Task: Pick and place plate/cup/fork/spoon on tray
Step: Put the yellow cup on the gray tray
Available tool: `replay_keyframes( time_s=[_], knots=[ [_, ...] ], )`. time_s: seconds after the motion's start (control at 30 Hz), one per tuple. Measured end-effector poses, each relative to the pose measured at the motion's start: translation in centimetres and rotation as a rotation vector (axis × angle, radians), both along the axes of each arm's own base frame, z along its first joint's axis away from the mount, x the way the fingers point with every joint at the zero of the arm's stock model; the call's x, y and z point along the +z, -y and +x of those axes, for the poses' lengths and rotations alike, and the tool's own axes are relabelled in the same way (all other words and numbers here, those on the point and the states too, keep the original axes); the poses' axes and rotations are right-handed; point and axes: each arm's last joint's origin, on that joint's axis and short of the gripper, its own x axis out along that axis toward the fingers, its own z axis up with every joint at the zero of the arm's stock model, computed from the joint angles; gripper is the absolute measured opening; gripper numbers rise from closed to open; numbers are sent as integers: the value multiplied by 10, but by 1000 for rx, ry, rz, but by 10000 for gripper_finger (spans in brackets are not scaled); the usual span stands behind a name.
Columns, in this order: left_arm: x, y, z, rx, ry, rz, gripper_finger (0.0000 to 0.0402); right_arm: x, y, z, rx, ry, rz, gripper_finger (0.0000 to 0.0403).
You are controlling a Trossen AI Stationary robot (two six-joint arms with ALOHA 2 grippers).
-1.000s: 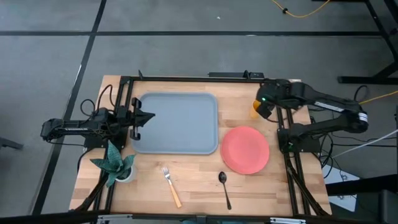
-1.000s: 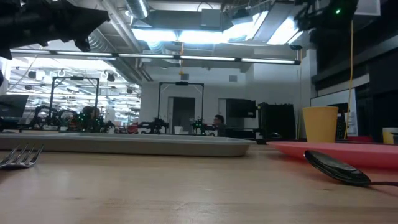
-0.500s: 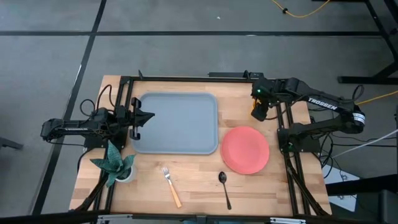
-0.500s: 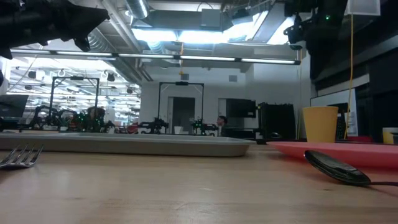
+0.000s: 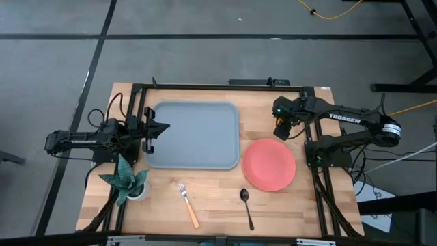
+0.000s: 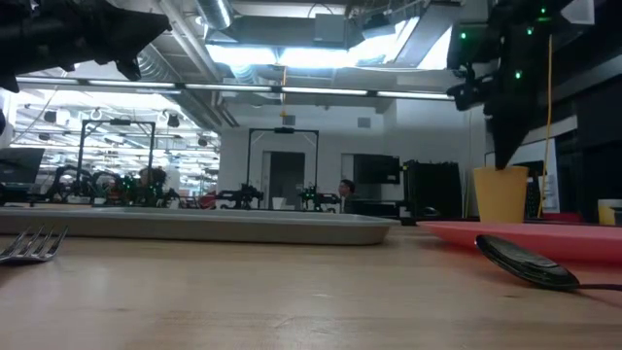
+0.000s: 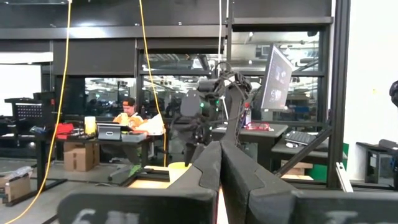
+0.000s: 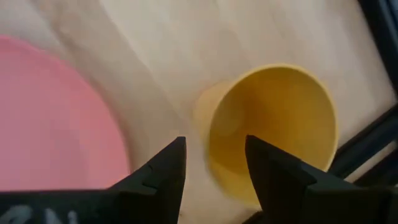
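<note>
Next, my right gripper grabs the cup by the thin side at its rim [image 8: 211,134], since the cup's opening spreads wider than my gripper's fingers.
The yellow-orange cup [image 6: 501,194] stands upright on the table at the far right, just beyond the coral plate [image 5: 269,164]. In the high view my right gripper hides it. My right gripper [image 8: 214,165] points down, open, right above the cup's rim [image 8: 273,124]. One finger is over the cup's mouth and one is outside its wall. The grey-blue tray [image 5: 194,133] lies at the far left. The fork [image 5: 187,203] and the dark spoon [image 5: 246,207] lie near the front edge. My left gripper [image 5: 149,130] is shut and waits at the tray's left rim.
A small potted plant [image 5: 126,179] stands at the table's left, near the front. Black frame rails run along the table's edges. Bare wood lies between the tray, the plate and the cutlery.
My right gripper has moved toward the table's left and a little toward the near edge. It has come down until its fingers stand over the cup's rim. The cup, the plate and the rest have not moved.
</note>
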Motion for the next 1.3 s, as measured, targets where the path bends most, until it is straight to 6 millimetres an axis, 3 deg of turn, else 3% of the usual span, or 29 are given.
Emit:
replay_keyframes(
  time_s=[0.13,0.3,0.4,0.53,0.6,0.7,0.87,1.1,1.2,1.3],
  knots=[
    [0,0,0,0,0,0,0,-14,1,-2,-10,-17,-52,171],
    [0,0,0,0,0,0,0,-15,1,0,9,-14,-39,161],
    [0,0,0,0,0,0,0,-15,1,0,12,-12,-34,121],
    [0,0,0,0,0,0,0,-17,1,3,78,-5,-6,22],
    [0,0,0,0,0,0,0,-14,2,9,111,35,-27,11],
    [0,0,0,0,0,0,0,5,5,23,162,152,-66,7],
    [0,0,0,1,0,0,0,61,0,47,289,382,-105,4],
    [0,0,0,1,0,0,0,141,-16,89,659,932,-167,4],
    [0,0,0,1,0,0,0,154,-15,113,719,945,-254,4],
    [0,0,0,1,-1,0,0,150,-3,145,709,876,-272,4]
  ],
)
